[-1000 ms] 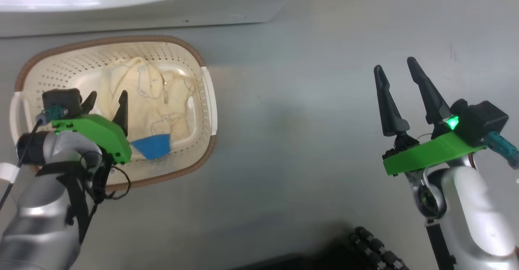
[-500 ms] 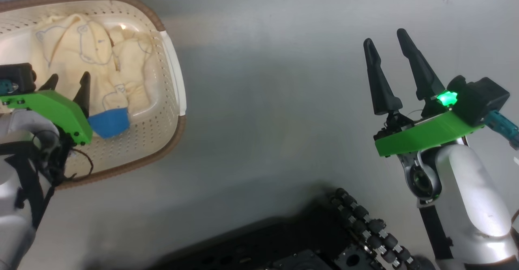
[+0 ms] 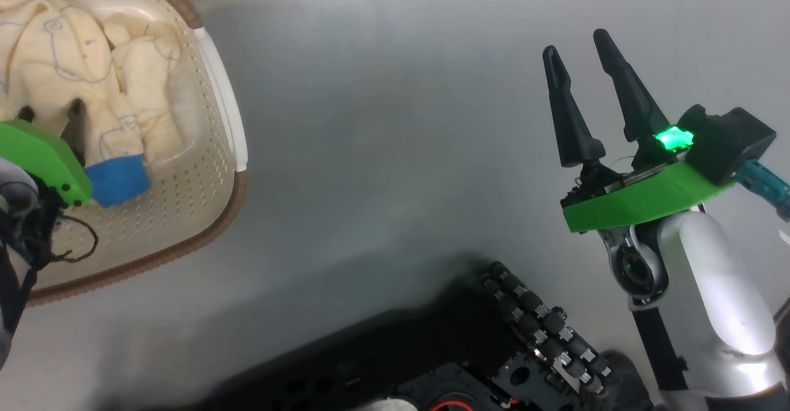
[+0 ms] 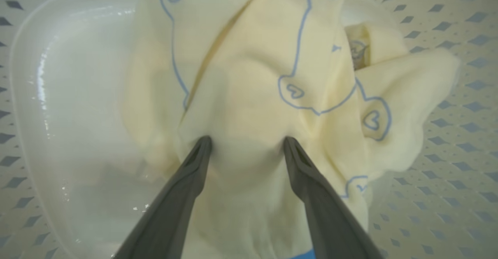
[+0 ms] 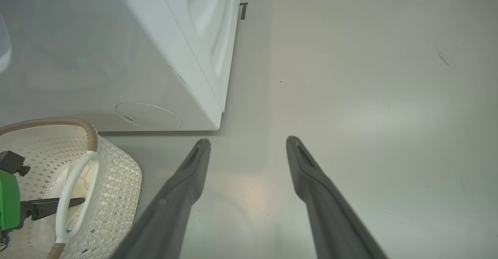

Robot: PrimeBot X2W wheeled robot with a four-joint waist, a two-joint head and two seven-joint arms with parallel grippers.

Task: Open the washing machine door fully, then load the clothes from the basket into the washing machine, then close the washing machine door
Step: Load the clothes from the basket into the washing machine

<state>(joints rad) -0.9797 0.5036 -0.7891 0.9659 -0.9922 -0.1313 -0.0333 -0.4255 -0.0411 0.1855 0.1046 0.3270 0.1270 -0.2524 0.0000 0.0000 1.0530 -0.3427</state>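
My left gripper grabs the plain fold (image 3: 52, 113) bulging beside the bear outline next, since the cream-yellow clothes (image 3: 74, 55) lie slack in the basket.
The cream basket (image 3: 213, 220) with a brown rim sits on the floor at the upper left, and its perforated wall (image 4: 447, 173) shows in the left wrist view. Pale yellow clothes (image 3: 62, 65) with bear outlines and a blue cuff (image 3: 117, 179) lie in it. My left gripper (image 3: 50, 113) is open, its tips pressed down into the clothes (image 4: 249, 76) with a fold of cloth between them (image 4: 247, 139). Over bare floor to the right, my right gripper (image 3: 575, 42) hangs open and empty (image 5: 248, 140). The white washing machine (image 5: 167, 56) stands behind the basket (image 5: 113, 181). The washing machine door is out of view.
My black wheeled base (image 3: 543, 331) juts in at the bottom of the head view. Grey floor (image 3: 382, 121) spreads between the basket and my right arm. The machine's front corner (image 5: 218, 123) stands just ahead of my right fingers.
The head camera has swung, sliding the basket to the left edge and bringing my base into view. My left gripper has sunk deeper into the clothes. The right gripper stays open.
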